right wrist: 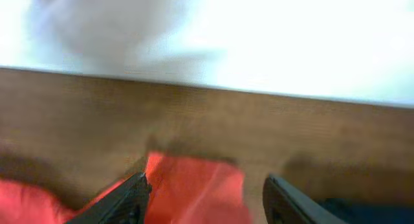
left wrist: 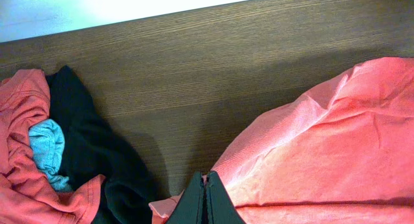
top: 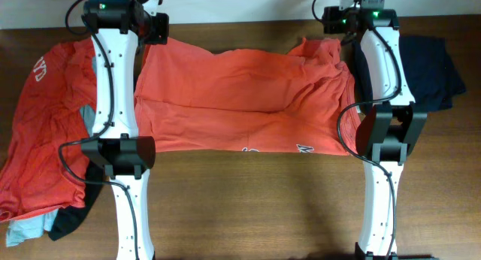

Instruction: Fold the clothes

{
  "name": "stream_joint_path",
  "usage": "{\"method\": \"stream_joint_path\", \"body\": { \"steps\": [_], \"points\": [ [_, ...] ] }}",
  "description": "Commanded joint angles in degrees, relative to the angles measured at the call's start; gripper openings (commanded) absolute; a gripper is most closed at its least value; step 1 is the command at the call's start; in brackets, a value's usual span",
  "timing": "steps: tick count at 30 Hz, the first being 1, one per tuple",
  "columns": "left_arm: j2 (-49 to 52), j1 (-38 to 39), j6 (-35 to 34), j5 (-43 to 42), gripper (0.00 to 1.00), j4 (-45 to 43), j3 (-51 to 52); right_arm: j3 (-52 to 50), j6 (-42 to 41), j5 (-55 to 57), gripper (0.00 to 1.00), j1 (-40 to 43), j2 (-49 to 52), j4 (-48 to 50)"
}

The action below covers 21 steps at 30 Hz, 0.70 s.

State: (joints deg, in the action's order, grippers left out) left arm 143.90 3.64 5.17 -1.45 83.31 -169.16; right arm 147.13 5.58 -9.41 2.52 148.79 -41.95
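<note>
My right gripper grabs the orange-red T-shirt [top: 240, 95] at its bunched far corner next, opposite my left gripper's corner, to fold the T-shirt's far edge over.
A large orange-red T-shirt [top: 240, 95] lies spread across the middle of the table, with white lettering at its near edge. My left gripper [top: 147, 36] is at the shirt's far left corner. In the left wrist view it [left wrist: 206, 177] is shut, with the shirt's edge [left wrist: 310, 153] pinched between the fingers. My right gripper [top: 338, 39] is at the bunched far right corner. In the blurred right wrist view it [right wrist: 206, 182] is open, with orange cloth [right wrist: 194, 191] between the fingers.
A pile at the left holds another orange-red shirt [top: 45, 125] with white lettering, over a pale grey-blue piece [top: 26, 228] and a black piece [top: 75, 215]. A navy piece [top: 428, 72] lies at the right. The table's far edge [left wrist: 194, 23] is close.
</note>
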Motion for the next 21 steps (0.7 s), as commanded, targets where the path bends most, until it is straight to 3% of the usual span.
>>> {"method": "stream_joint_path", "body": {
  "steps": [1, 11, 21],
  "points": [
    [-0.3, 0.0, 1.2, 0.4, 0.01, -0.2, 0.4, 1.6, 1.6, 0.0, 0.61, -0.5, -0.2, 2.1],
    [-0.3, 0.0, 1.2, 0.4, 0.01, -0.1, 0.4, 1.6, 3.1, 0.5, 0.61, -7.4, 4.4, 3.7],
    [-0.3, 0.0, 1.2, 0.4, 0.01, -0.1, 0.4, 1.6, -4.6, 8.6, 0.57, -8.9, 8.2, 4.2]
  ]
}}
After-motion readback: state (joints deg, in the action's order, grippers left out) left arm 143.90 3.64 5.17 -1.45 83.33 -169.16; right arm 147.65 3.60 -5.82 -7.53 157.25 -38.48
